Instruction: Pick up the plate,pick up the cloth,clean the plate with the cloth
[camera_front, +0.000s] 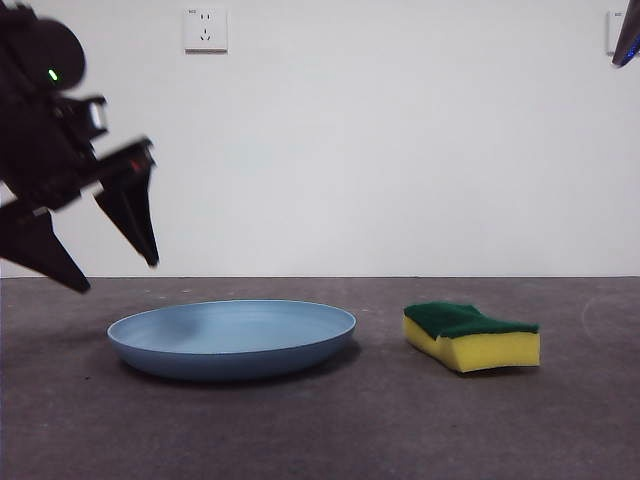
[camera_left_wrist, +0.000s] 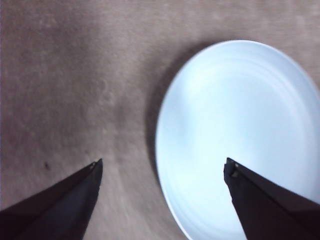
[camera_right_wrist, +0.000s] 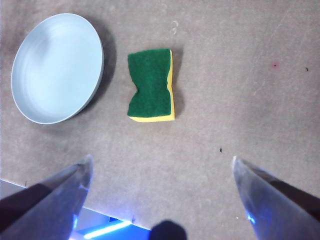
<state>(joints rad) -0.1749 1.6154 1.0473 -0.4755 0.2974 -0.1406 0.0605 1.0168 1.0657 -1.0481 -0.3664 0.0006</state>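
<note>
The plate needs to be held for cleaning with the sponge (camera_front: 470, 335), so my left gripper should grab it by its rim (camera_front: 116, 333) next.
The light-blue plate (camera_front: 232, 338) lies flat on the grey table, left of centre. A yellow sponge with a dark green top (camera_front: 470, 335) lies to its right, apart from it. My left gripper (camera_front: 110, 260) is open and empty, hanging above the table just off the plate's left rim; in the left wrist view (camera_left_wrist: 162, 167) its jaws straddle the plate's edge (camera_left_wrist: 240, 135) from above. My right gripper (camera_right_wrist: 162, 165) is open and empty, high above the table; its view shows the plate (camera_right_wrist: 57, 67) and the sponge (camera_right_wrist: 151, 85) well below. It shows only as a tip (camera_front: 628, 35) at the top right corner.
The grey table (camera_front: 320, 430) runs to a white wall with a socket (camera_front: 205, 30). A light edge with a blue glow (camera_right_wrist: 100, 227) shows between the right jaws.
</note>
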